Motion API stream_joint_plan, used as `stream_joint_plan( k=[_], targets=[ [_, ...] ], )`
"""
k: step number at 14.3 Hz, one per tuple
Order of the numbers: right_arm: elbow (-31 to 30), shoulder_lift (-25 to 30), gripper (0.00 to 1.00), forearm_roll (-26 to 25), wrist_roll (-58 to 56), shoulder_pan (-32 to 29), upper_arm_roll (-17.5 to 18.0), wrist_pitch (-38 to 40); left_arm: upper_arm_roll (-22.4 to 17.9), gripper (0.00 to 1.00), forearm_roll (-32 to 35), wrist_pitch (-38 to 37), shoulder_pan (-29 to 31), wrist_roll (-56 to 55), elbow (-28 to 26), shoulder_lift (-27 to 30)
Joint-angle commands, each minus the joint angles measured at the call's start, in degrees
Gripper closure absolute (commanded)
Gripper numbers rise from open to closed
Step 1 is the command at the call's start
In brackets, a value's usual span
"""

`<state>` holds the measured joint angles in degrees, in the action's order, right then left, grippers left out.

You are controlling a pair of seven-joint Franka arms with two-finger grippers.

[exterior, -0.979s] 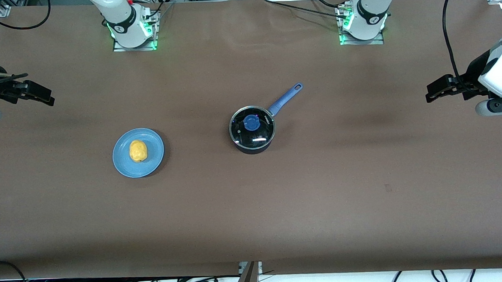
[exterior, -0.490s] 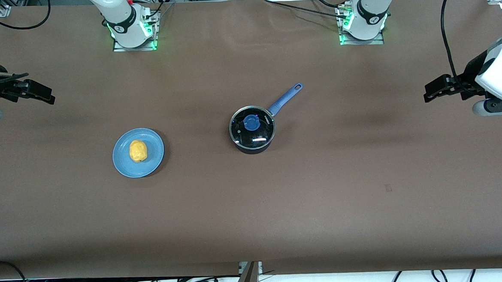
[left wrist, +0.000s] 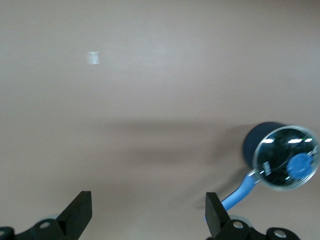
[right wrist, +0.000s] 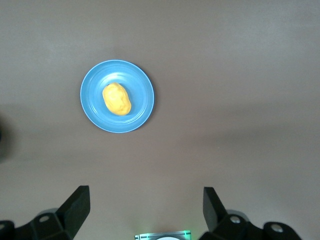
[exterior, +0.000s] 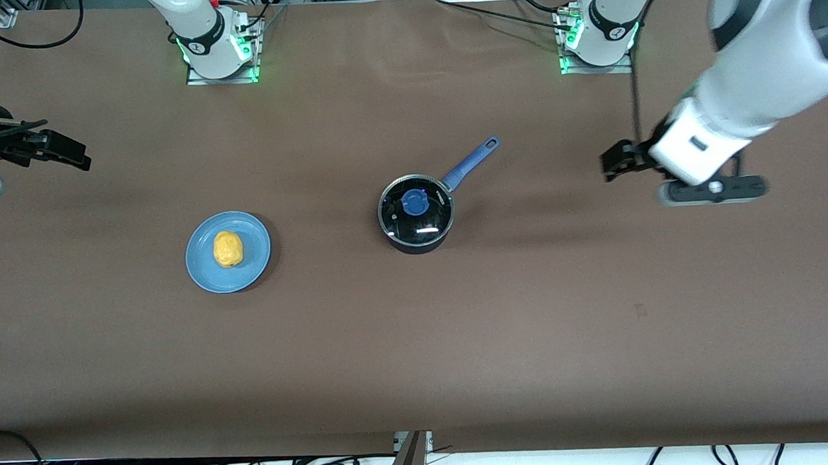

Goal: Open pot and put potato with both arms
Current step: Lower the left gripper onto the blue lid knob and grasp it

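I should grab the glass lid by its blue knob (exterior: 414, 203) with my left gripper next. Then I can open the black pot for the potato (exterior: 228, 248).
The black pot (exterior: 416, 218) stands mid-table with its blue handle (exterior: 469, 163) pointing toward the left arm's base. Its glass lid with a blue knob (exterior: 414, 203) is on it. The pot also shows in the left wrist view (left wrist: 282, 155). The yellow potato (exterior: 228, 248) lies on a blue plate (exterior: 256, 262) toward the right arm's end; the right wrist view shows the potato (right wrist: 116, 99) too. My left gripper (exterior: 612, 162) is open and empty in the air, over bare table between the pot and the left arm's end. My right gripper (exterior: 70, 155) is open and empty at the right arm's end of the table.
The table (exterior: 420, 345) is covered in brown paper. The arm bases (exterior: 216, 48) stand along its edge farthest from the front camera. Cables hang below the edge nearest the front camera.
My left arm has swung in from the table's end toward the pot, its gripper still open. The right arm, pot and potato have not moved.
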<state>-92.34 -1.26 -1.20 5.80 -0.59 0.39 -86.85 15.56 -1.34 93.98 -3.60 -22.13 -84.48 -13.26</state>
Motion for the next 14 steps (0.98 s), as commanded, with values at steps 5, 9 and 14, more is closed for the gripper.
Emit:
stream_joint_plan(
  k=[5, 9, 14],
  targets=[
    [-0.04, 0.64, 0.0, 0.85, -0.87, -0.37, 0.05, 1.33, 0.79, 0.0, -0.42, 17.09, -10.88, -15.73, -1.57, -10.54],
    [-0.04, 0.64, 0.0, 0.85, -0.88, -0.37, 0.05, 1.6, 0.7, 0.0, 0.46, 24.22, -17.39, -22.07, -1.39, -15.99],
    [-0.04, 0.64, 0.0, 0.85, -0.88, -0.37, 0.05, 1.6, 0.7, 0.0, 9.42, 26.86, -24.42, -29.64, 0.54, -22.85]
  ],
)
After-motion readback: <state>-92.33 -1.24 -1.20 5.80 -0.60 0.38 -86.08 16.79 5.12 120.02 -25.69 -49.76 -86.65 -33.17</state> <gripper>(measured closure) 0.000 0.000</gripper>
